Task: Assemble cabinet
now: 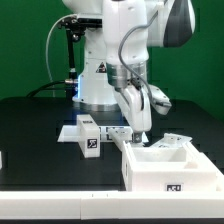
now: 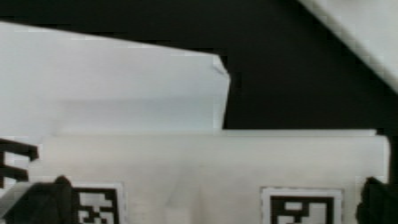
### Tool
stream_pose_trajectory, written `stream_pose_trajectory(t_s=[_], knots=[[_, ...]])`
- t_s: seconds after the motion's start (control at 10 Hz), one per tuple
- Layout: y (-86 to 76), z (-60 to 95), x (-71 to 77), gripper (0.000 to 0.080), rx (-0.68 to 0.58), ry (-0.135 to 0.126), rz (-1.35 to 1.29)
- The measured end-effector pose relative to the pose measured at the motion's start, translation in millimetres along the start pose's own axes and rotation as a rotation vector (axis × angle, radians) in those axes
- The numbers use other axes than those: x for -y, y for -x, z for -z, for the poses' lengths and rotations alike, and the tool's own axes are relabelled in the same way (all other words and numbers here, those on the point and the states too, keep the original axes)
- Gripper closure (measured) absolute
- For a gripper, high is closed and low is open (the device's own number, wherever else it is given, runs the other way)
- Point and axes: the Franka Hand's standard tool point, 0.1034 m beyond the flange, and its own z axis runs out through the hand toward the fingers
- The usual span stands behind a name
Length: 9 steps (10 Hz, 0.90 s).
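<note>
The robot's fingers are wide open beside the raised edge on the white tagged panel in the wrist view, so the gripper should close on that edge.
The cabinet box (image 1: 165,168) is a large white open-topped body with a tag on its front, standing at the exterior view's front right. Flat white panels (image 1: 178,141) lie behind it. A small white tagged block (image 1: 88,139) stands to the left. My gripper (image 1: 141,133) hangs low just behind the box's back rim. In the wrist view my gripper (image 2: 217,205) is open, its dark fingertips (image 2: 61,203) far apart. A white surface with two tags (image 2: 196,165) lies between them; I cannot tell which part it is. A large white panel (image 2: 107,85) lies beyond.
The marker board (image 1: 114,130) lies on the black table between the block and my gripper. The robot's base (image 1: 100,85) stands behind it. A white strip (image 1: 60,205) runs along the table's front edge. Green wall behind.
</note>
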Motion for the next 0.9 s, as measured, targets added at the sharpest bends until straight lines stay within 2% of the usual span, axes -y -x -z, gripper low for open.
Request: stream_pose_trajectory(t_s=[0.5,0.7,0.8,0.9], knots=[[-5.3,-3.8,5.1,0.0002,-0.012,-0.012,0.032],[-5.0,-4.0,5.0,0.0276,-0.012,-0.012,0.035],[-4.9,-4.1,5.0,0.0276,-0.012,-0.011,0.037],[-4.8,-4.2,4.9,0.0453,-0.012,-0.011,0.039]])
